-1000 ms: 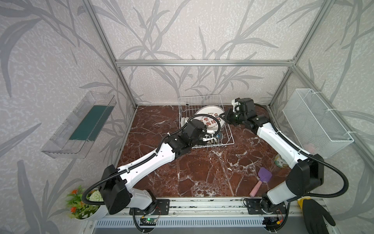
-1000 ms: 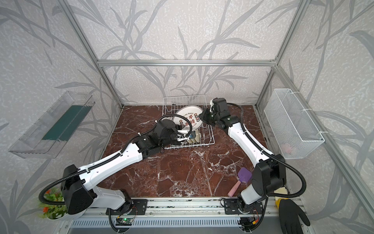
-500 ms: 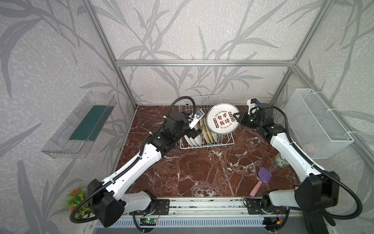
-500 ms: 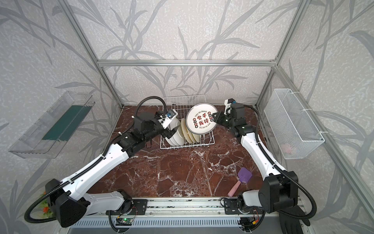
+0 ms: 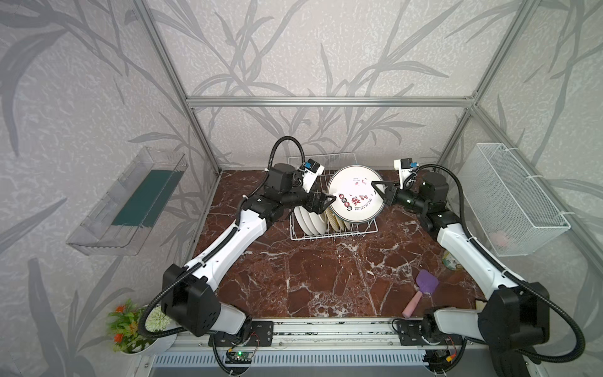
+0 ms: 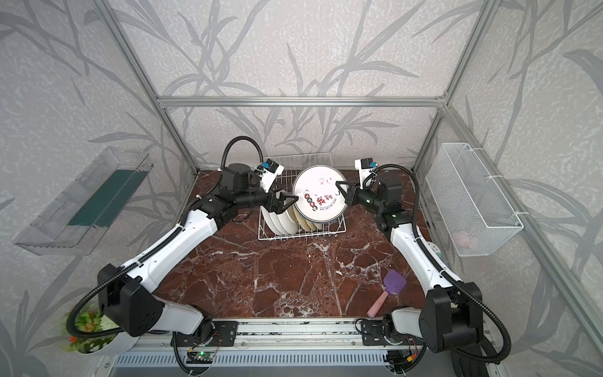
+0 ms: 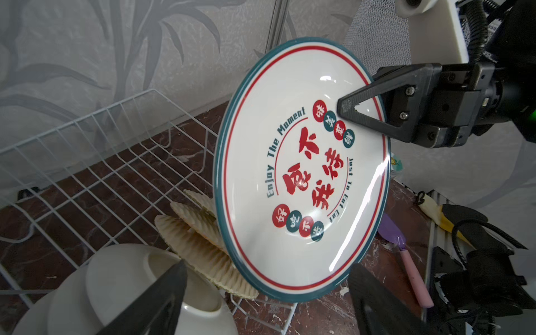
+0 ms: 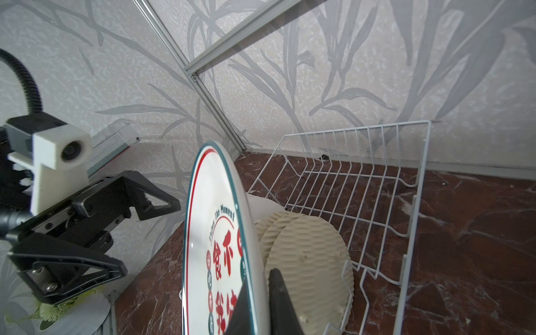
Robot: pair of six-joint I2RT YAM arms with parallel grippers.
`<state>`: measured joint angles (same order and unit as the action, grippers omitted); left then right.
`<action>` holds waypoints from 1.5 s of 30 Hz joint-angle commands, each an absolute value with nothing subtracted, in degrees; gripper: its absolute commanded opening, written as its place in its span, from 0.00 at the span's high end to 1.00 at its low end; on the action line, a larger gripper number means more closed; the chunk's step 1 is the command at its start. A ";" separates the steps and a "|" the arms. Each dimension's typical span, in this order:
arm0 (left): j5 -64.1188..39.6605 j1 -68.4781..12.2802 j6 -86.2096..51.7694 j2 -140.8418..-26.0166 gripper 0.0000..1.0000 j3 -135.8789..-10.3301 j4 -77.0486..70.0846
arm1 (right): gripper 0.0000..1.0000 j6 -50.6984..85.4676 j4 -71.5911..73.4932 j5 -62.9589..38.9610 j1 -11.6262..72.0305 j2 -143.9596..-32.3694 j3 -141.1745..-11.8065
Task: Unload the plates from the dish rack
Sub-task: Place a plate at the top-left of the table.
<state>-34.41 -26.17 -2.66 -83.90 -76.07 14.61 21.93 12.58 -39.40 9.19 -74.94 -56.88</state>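
Note:
The white plate isn't ready to be gripped yet: the gripper's fingers point at the plate's printed side (image 5: 355, 191), at an angle to the plate's teal rim (image 5: 329, 192). My left gripper needs to move about 3 cm toward the plate and about 1 cm down before it closes.
In both top views my right gripper (image 5: 378, 191) (image 6: 341, 189) is shut on the rim of a white plate (image 5: 354, 196) (image 6: 318, 196) with a teal rim and red lettering. The plate hangs on edge above the white wire dish rack (image 5: 339, 230) (image 8: 377, 174). My left gripper (image 5: 328, 202) (image 7: 268, 269) is open at the plate's opposite edge, with its spread fingers pointing at the plate's printed side. Three white plates (image 5: 310, 222) and three yellow woven plates (image 5: 336, 222) (image 8: 307, 252) stand in the rack.
A white mesh basket (image 5: 515, 202) hangs on the right wall and a clear tray with a green strip (image 5: 130, 202) on the left wall. A purple spatula (image 5: 424, 287) and a small dish (image 5: 452, 261) lie front right. A flower pot (image 5: 130, 323) stands front left.
My right gripper has lifted the lettered plate up out of the rack. The left arm has drawn back from over the rack, opened its gripper and come to the plate's left edge.

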 commanded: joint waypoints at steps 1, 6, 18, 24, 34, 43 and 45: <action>-41.86 -25.90 -5.71 -85.67 0.14 -79.15 16.11 | 1.00 19.89 21.47 -44.35 9.12 -73.43 -56.12; -44.99 -25.88 -4.51 -87.79 0.20 -80.22 17.57 | 1.00 19.23 25.80 -46.74 9.14 -74.48 -55.12; -47.20 -25.77 -5.46 -88.77 0.66 -79.99 14.98 | 1.00 20.06 29.78 -50.10 9.23 -77.04 -55.15; -46.60 -25.84 -6.39 -88.08 0.78 -79.20 13.21 | 1.00 20.23 29.62 -50.09 9.33 -77.42 -55.03; -43.28 -25.76 -7.24 -87.05 1.00 -77.17 10.83 | 0.87 16.72 24.47 -50.01 9.76 -77.17 -55.81; -40.97 -25.84 -10.66 -85.91 1.00 -75.49 6.94 | 0.57 18.90 24.14 -48.45 9.84 -77.59 -56.16; -39.97 -25.77 -11.45 -85.30 1.00 -75.02 6.49 | 0.52 18.92 23.78 -47.69 9.84 -77.52 -56.01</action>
<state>-41.50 -25.80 -9.17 -88.27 -75.50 11.07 18.41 24.14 -48.51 9.54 -77.34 -54.57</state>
